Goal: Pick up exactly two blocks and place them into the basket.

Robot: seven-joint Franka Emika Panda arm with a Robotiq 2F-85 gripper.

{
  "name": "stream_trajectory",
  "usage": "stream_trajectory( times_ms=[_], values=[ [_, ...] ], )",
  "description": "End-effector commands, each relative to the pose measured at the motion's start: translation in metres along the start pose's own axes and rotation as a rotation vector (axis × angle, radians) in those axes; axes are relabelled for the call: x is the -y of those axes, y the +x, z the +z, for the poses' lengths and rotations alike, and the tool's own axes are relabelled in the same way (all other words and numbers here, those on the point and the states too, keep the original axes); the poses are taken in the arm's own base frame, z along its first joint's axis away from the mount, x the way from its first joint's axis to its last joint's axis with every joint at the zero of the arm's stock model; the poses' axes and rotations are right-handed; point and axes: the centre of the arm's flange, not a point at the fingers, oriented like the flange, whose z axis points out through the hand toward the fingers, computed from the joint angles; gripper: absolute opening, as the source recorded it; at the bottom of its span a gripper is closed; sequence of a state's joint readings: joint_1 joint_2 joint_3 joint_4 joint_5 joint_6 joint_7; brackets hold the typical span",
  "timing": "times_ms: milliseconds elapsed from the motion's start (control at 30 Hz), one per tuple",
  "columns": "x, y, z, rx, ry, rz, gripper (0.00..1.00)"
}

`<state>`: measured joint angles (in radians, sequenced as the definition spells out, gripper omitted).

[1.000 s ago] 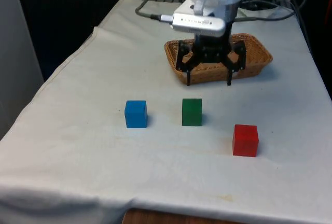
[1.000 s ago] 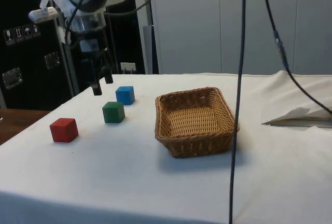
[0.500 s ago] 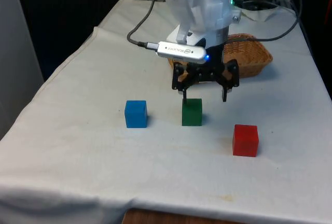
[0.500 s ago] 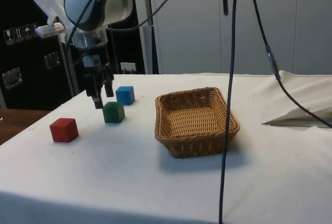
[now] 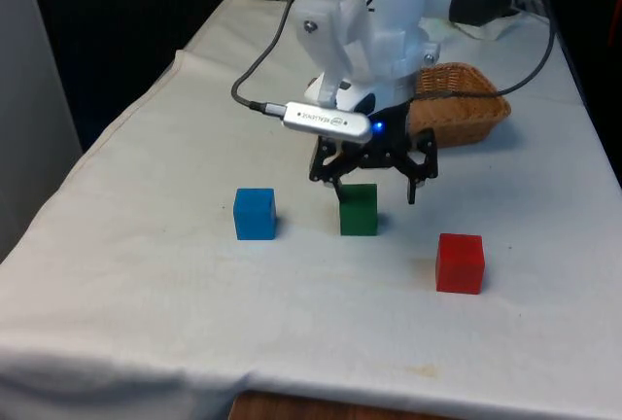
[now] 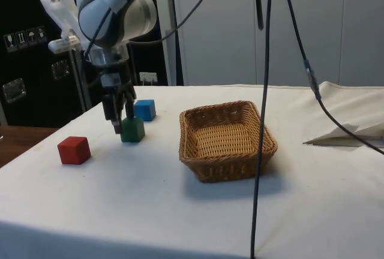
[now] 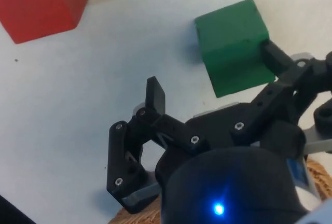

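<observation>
I next need to grab the green block [image 5: 359,210] by its opposite sides with my gripper, to start filling the basket [image 5: 466,114] with two blocks.
Three blocks sit in a row on the white cloth: a blue block [image 5: 255,213] [image 6: 144,110], a green block [image 5: 359,210] [image 6: 132,130] [image 7: 232,47] and a red block [image 5: 460,262] [image 6: 74,150] [image 7: 40,0]. My gripper [image 5: 375,192] [image 6: 122,124] [image 7: 211,68] is open and low around the top of the green block. The block lies between the fingers, off centre, with one finger [image 7: 275,57] close against its side and the other finger [image 7: 155,95] well apart. The wicker basket [image 5: 466,114] [image 6: 227,140] holds nothing and is partly hidden by the arm in the front view.
The red block lies a short way from the gripper, towards the front view's right; the blue block lies on the other side. Cables [image 6: 264,91] hang down over the basket's side of the table. A fold of cloth [image 6: 348,133] rises at the far edge in the side view.
The gripper has moved a little to the front view's left and come down, from hanging above the cloth to straddling the green block. The blocks have not moved.
</observation>
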<state>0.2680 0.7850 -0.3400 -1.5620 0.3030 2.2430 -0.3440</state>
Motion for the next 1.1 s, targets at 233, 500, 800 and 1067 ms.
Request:
stream_trajectory(
  times_ms=[233, 500, 800, 1067],
  values=[
    [-0.005, 0.000, 0.009, -0.003, -0.004, 0.002, 1.00],
    [-0.005, -0.001, 0.007, 0.000, -0.007, 0.003, 1.00],
    [-0.004, 0.004, -0.007, -0.016, -0.009, -0.005, 1.00],
    [-0.008, 0.008, -0.033, -0.031, -0.015, -0.019, 1.00]
  ],
)
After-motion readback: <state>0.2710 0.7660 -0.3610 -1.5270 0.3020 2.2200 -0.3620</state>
